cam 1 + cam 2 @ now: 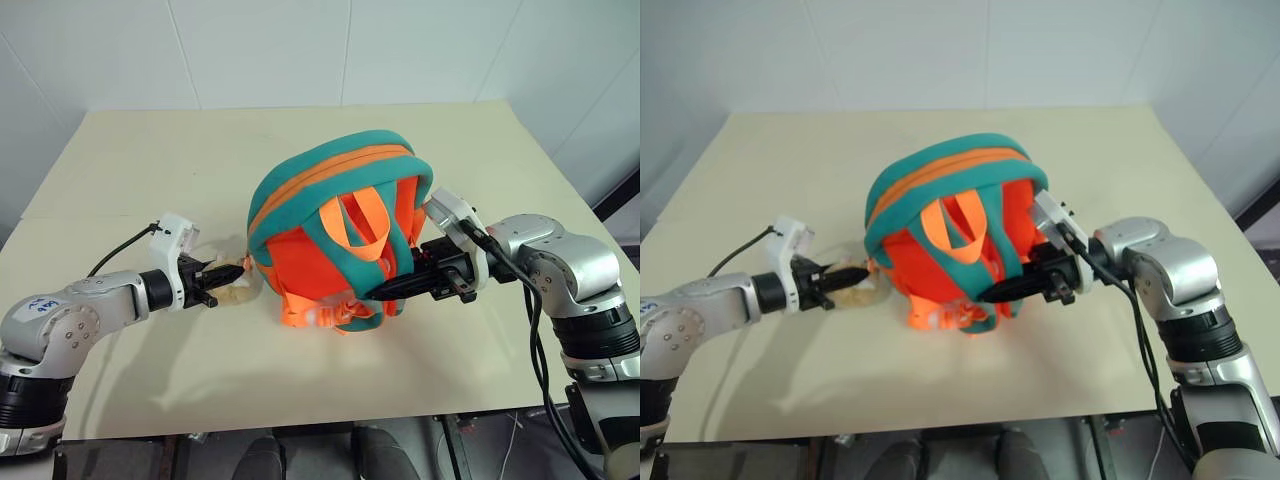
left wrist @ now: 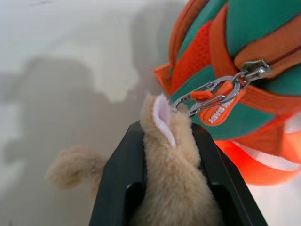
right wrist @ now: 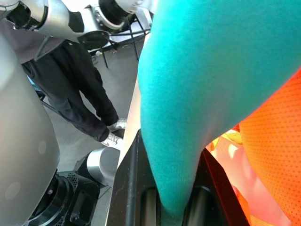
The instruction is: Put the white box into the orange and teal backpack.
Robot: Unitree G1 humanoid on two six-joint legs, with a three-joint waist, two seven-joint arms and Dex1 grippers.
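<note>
The backpack's lower edge (image 1: 345, 322) rests on the cream table and the backpack would stay upright, so it is time for my right gripper to release the backpack now.
The orange and teal backpack (image 1: 335, 200) stands upright in the middle of the table, its orange straps facing me. A tan plush toy (image 2: 174, 179) hangs from its zipper pull by a silver clip (image 2: 207, 94). My left gripper (image 1: 232, 274) is at the backpack's left side, shut on that plush toy. My right gripper (image 1: 380, 292) reaches in from the right, low on the backpack's front, and is shut on a teal strap (image 3: 188, 94). The white box is out of view.
The cream table (image 1: 150, 160) has bare surface on all sides of the backpack, and its front edge runs just below both arms. White walls stand behind it. A person's dark-trousered legs (image 3: 84, 94) are beside the table in the right wrist view.
</note>
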